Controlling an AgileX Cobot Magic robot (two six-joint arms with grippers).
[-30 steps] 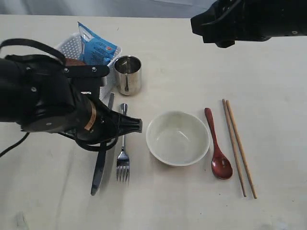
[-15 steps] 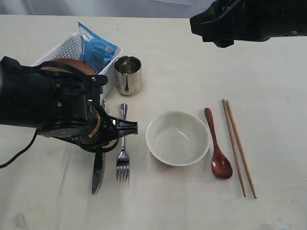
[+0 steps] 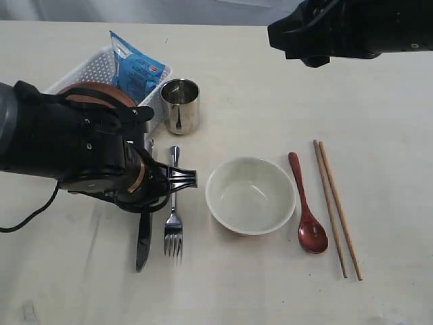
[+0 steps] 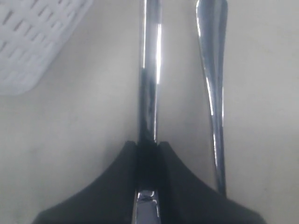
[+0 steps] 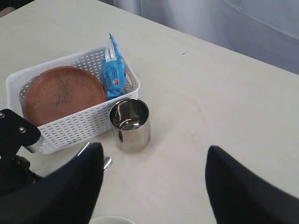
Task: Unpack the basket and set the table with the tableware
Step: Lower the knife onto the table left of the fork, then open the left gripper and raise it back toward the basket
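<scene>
I should release the steel knife (image 3: 144, 240) (image 4: 149, 93) from my left gripper now, because the knife lies low on the tabletop beside the fork.
My left gripper (image 4: 148, 154) is shut on the steel knife (image 4: 149, 93), which lies lengthwise just left of the steel fork (image 3: 174, 230) on the table (image 3: 257, 284). The knife's blade (image 3: 143, 240) sticks out below the left arm. Also set out are the cream bowl (image 3: 250, 195), the dark red spoon (image 3: 308, 210) and the wooden chopsticks (image 3: 335, 206). The steel cup (image 3: 180, 105) stands beside the white basket (image 5: 70, 123), which holds the reddish-brown plate (image 5: 63, 93). High above the table, my right gripper (image 5: 154, 148) hangs open and empty.
A blue snack packet (image 3: 135, 68) stands on edge in the basket's right end. The right arm (image 3: 352, 30) hovers at the far right. The left arm (image 3: 74, 152) covers the table in front of the basket.
The left arm has come down lower, uncovering the plate. The knife in its grip has swung straighter, now nearly parallel to the fork. The right arm has not moved.
</scene>
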